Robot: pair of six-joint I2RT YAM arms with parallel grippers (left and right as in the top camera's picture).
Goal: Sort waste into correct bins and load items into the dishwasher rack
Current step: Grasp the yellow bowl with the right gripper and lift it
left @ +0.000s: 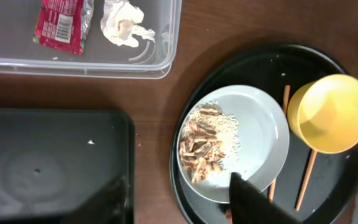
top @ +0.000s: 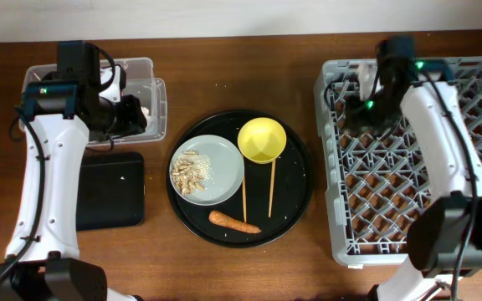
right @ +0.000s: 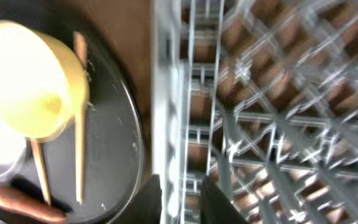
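Observation:
I will reach the yellow bowl (top: 262,139) with my right gripper and grab the bowl's rim on the side facing the rack, so the bowl's body stays free to load into the dishwasher rack.
The red wrapper (left: 59,22) and white tissue (left: 124,23) lie in the clear tub (left: 73,65). The flat black tray (top: 111,188) lies below the tub. The grey plate (top: 224,180) holds beige scraps (top: 191,173). The plate, the yellow bowl (top: 262,139), two chopsticks (top: 271,188) and the carrot (top: 233,222) are on the round black tray (top: 295,201). My left gripper (top: 132,117) is open and empty by the tub. My right gripper (top: 360,113) is open and empty over the left wall of the grey rack (top: 425,184). Neither cup is in view.
The rack fills the right side of the wooden table. The round tray sits between the tub and the rack. In the left wrist view the flat black tray (left: 42,162) lies just left of the round tray's rim.

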